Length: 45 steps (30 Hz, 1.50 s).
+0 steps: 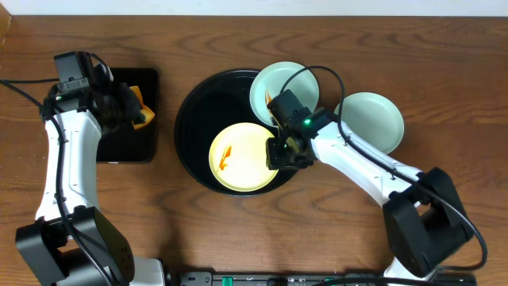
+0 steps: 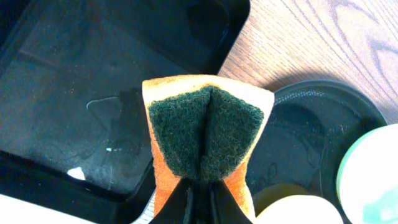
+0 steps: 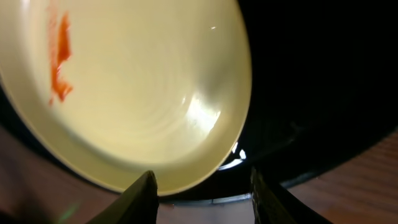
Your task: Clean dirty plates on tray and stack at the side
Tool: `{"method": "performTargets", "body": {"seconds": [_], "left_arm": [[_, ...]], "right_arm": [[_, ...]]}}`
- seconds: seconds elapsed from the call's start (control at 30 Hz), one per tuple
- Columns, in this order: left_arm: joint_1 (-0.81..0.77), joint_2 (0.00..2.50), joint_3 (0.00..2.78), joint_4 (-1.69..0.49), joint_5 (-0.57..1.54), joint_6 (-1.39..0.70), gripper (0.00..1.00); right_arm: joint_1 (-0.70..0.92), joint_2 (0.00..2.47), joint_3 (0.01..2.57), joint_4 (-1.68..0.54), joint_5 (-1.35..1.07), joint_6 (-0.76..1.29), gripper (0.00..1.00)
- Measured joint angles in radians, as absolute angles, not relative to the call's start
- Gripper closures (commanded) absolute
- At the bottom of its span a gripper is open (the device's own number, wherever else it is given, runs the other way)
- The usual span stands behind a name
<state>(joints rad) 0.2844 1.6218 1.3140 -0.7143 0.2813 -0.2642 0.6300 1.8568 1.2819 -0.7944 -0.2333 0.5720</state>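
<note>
The right gripper isn't ready to close on the yellow plate's rim yet: the rim slants mostly beyond the fingers, so the gripper should first move down about 5 cm and outward about 4 cm.
A pale yellow plate (image 1: pixel 238 159) with an orange smear (image 1: pixel 225 157) lies on the round black tray (image 1: pixel 194 119). One blue-green plate (image 1: pixel 279 87) rests on the tray's far right rim, and another (image 1: pixel 371 121) sits on the table to the right. My right gripper (image 1: pixel 284 151) is open at the yellow plate's right edge. In the right wrist view the gripper (image 3: pixel 202 194) is not yet astride the rim of the yellow plate (image 3: pixel 137 93), which slants mostly beyond the fingers, one finger by the rim and the other over the tray. My left gripper (image 2: pixel 202 199) is shut on a folded orange and green sponge (image 2: pixel 205 130).
A smaller rectangular black tray (image 1: pixel 131 131) lies at the left, under the left gripper (image 1: pixel 133 107) and the sponge; in the left wrist view it (image 2: pixel 74 93) is wet and glossy. Bare wooden table surrounds both trays.
</note>
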Motion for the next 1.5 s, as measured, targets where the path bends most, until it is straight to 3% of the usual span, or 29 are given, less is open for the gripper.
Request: {"method": "performTargets", "body": {"seconds": [0.33, 0.8, 1.37, 1.5], "left_arm": [[0.284, 1.622, 1.314, -0.716, 0.281, -0.264, 0.93], [0.275, 1.622, 1.314, -0.720, 0.282, -0.265, 0.93], [0.275, 1.622, 1.314, -0.721, 0.281, -0.264, 0.92], [0.275, 1.622, 1.314, -0.721, 0.281, -0.265, 0.93]], "right_arm": [[0.630, 1.989, 1.295, -0.717, -0.231, 0.636, 0.59], [0.525, 1.989, 1.296, -0.765, -0.281, 0.638, 0.55], [0.453, 1.990, 1.308, -0.728, -0.274, 0.400, 0.39], [0.453, 1.991, 1.311, -0.715, -0.258, 0.336, 0.41]]}}
